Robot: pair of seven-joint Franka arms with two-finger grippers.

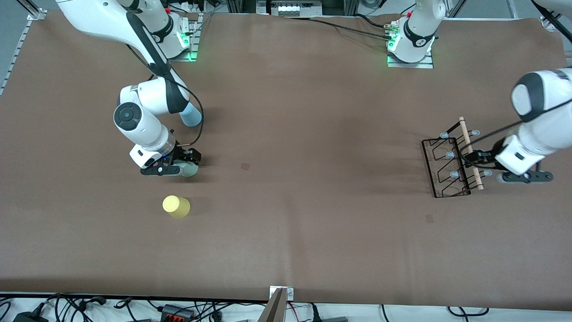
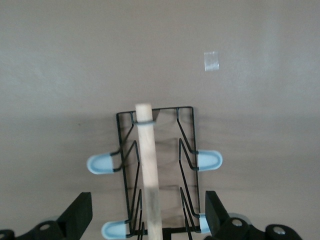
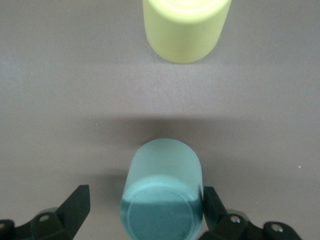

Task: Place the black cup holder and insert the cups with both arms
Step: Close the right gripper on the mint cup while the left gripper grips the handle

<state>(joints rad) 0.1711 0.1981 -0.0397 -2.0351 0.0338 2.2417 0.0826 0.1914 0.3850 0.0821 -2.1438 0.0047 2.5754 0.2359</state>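
My left fingers stop above the wooden rod [image 1: 476,172], with the black holder [image 1: 447,167] beneath. I should move my left gripper about 5 cm back toward my base and lower it about 2 cm before closing on the rod, because closing now would miss.
The black cup holder [image 1: 447,167] sits on the table at the left arm's end, its wooden rod handle [image 1: 470,152] on top. My left gripper [image 1: 474,158] is open, its fingers above the rod [image 2: 150,180] and clear of it. My right gripper [image 1: 181,166] is open around the pale green cup [image 1: 191,170], which stands closed end up. In the right wrist view the cup [image 3: 162,200] sits between the fingers, against one and apart from the other. The yellow cup [image 1: 176,206] stands nearer the front camera and also shows in the right wrist view [image 3: 186,27]. The light blue cup [image 1: 191,115] is partly hidden by the right arm.
A small square of tape [image 1: 245,166] lies mid-table, and another [image 1: 429,218] lies near the holder, nearer the front camera. The brown table surface [image 1: 313,134] stretches wide between the cups and the holder.
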